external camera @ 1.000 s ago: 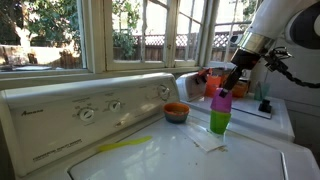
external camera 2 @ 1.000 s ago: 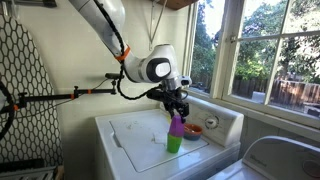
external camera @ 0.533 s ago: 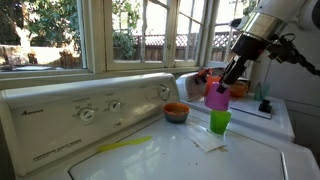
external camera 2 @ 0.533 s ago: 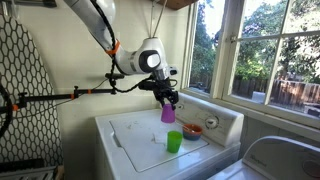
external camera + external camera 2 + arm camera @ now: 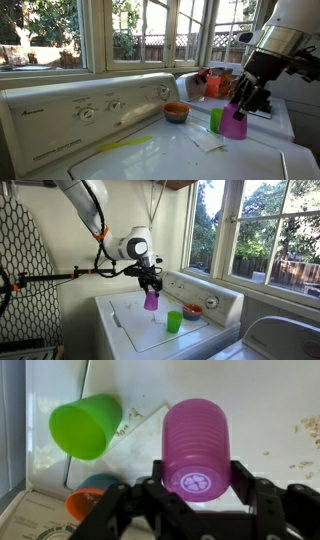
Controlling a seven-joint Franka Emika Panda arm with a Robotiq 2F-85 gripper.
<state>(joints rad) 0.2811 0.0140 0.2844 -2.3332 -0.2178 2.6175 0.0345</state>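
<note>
I should keep holding the pink cup with my gripper and first lower it about 7 cm and move it back about 6 cm toward my base, because the cup's rim is above the lid. The cup would drop too far out, near the green cup, if I opened now.
My gripper (image 5: 196, 478) (image 5: 150, 288) (image 5: 242, 103) is shut on a pink plastic cup (image 5: 197, 448) (image 5: 151, 301) (image 5: 234, 124), held upside down above the white washer lid (image 5: 135, 320). A green cup (image 5: 87, 425) (image 5: 174, 321) (image 5: 216, 119) stands upright on the lid, apart from the pink one. In the wrist view the green cup lies to the left of the held cup. A small orange bowl (image 5: 88, 500) (image 5: 192, 310) (image 5: 176, 112) sits by the control panel, beyond the green cup.
The washer's control panel with knobs (image 5: 90, 110) runs along the back, under the windows (image 5: 140, 35). A scrap of white paper (image 5: 208, 144) and a yellow streak (image 5: 125, 147) lie on the lid. A second appliance (image 5: 280, 340) stands alongside, with bottles (image 5: 264, 100) behind it.
The pink cup was lifted off the green cup and carried sideways away from it, still held in the gripper. The green cup stayed in place.
</note>
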